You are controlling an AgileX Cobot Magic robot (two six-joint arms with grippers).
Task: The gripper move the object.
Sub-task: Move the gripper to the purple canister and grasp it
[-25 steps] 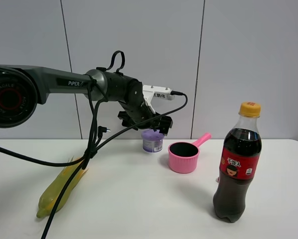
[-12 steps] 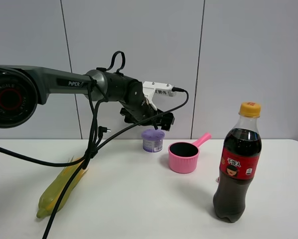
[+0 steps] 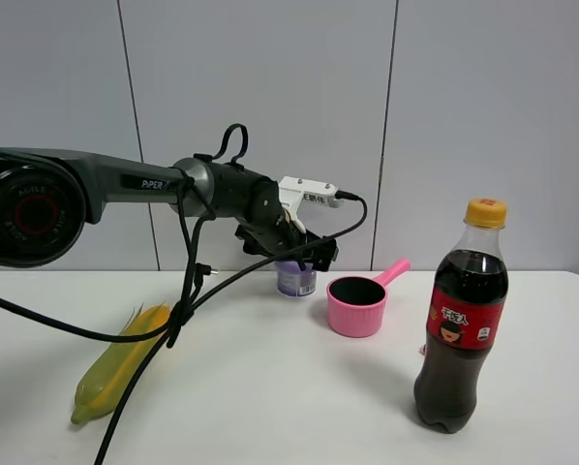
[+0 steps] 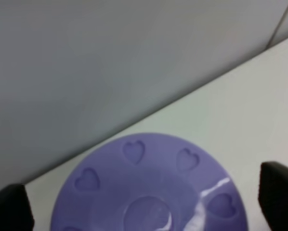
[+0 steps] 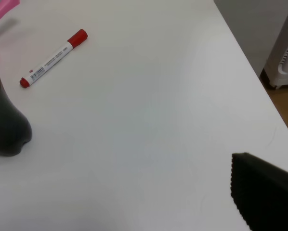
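Note:
The robot's left gripper should go lower before it closes on the tub, as its fingers are only on either side of the purple lid, and the tub's side (image 3: 295, 284) shows below.
The object, a small tub with a lilac-purple lid (image 3: 295, 280), stands on the white table near the back wall. In the left wrist view its heart-dimpled lid (image 4: 149, 192) fills the lower middle. My left gripper (image 3: 305, 256) sits right over the tub, its black fingers (image 4: 279, 190) open on either side of the lid, not touching it. From the high view the gripper hides the lid. My right gripper shows only as one black finger (image 5: 267, 192) over bare table, far from the tub, holding nothing.
A pink handled cup (image 3: 357, 305) stands just right of the tub. A cola bottle (image 3: 461, 320) stands front right; its base shows in the right wrist view (image 5: 4, 132). A corn cob (image 3: 120, 363) lies front left under black cables. A red marker (image 5: 52, 58) lies nearby.
My left arm has come down a little, so the gripper has dropped closer to the tub's lid. The tub has not moved.

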